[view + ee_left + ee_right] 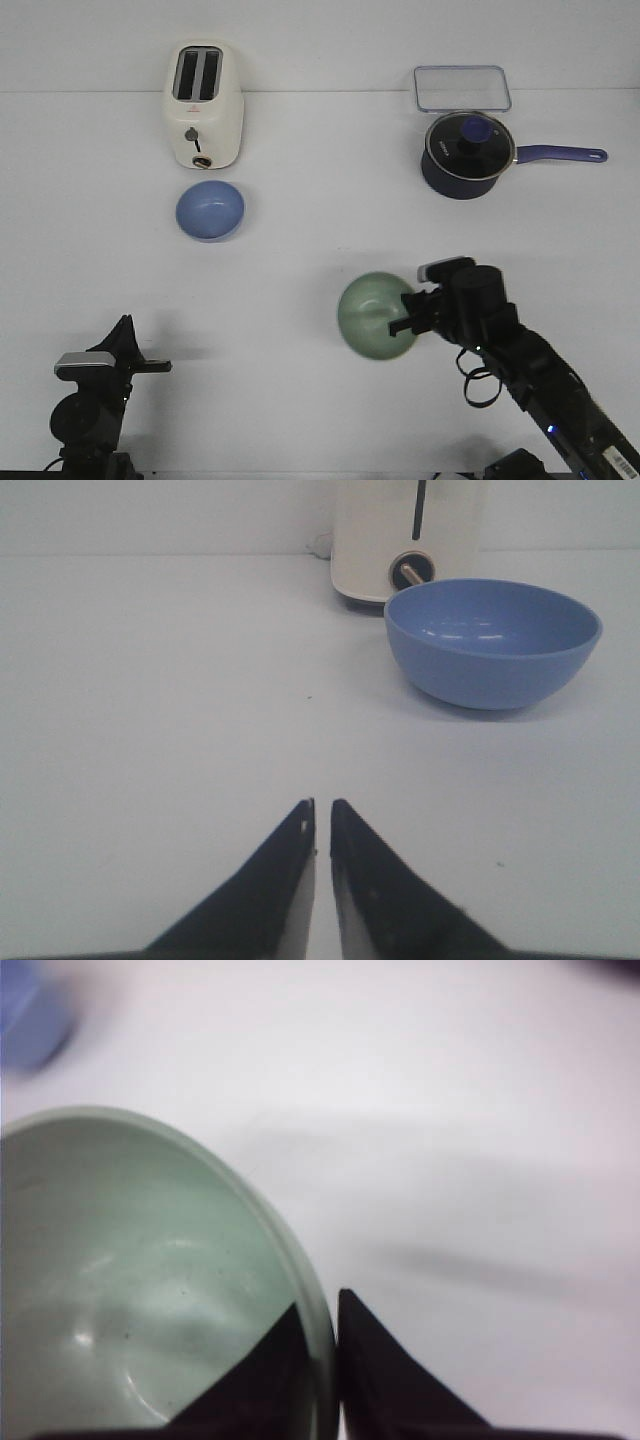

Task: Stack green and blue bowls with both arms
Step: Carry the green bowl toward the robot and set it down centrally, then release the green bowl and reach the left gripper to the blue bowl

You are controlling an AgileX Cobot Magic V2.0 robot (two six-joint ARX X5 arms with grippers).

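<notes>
My right gripper keeps hold of the bowl for now, since the pale green bowl point(372, 314) hangs tilted above the white table.
The pale green bowl point(372, 314) is held tilted near the middle of the table by my right gripper point(405, 312). In the right wrist view the gripper point(322, 1312) is shut on the bowl's rim point(300, 1260), one finger inside and one outside. The periwinkle blue bowl point(211, 210) sits upright in front of the toaster. It shows ahead of my left gripper point(322, 808) in the left wrist view point(490, 640). My left gripper point(160, 366) is shut and empty, low at the near left, far from both bowls.
A cream toaster point(203, 105) stands at the back left, right behind the blue bowl. A dark blue lidded saucepan point(468, 152) with a long handle stands at the back right, with a clear flat container lid point(462, 88) behind it.
</notes>
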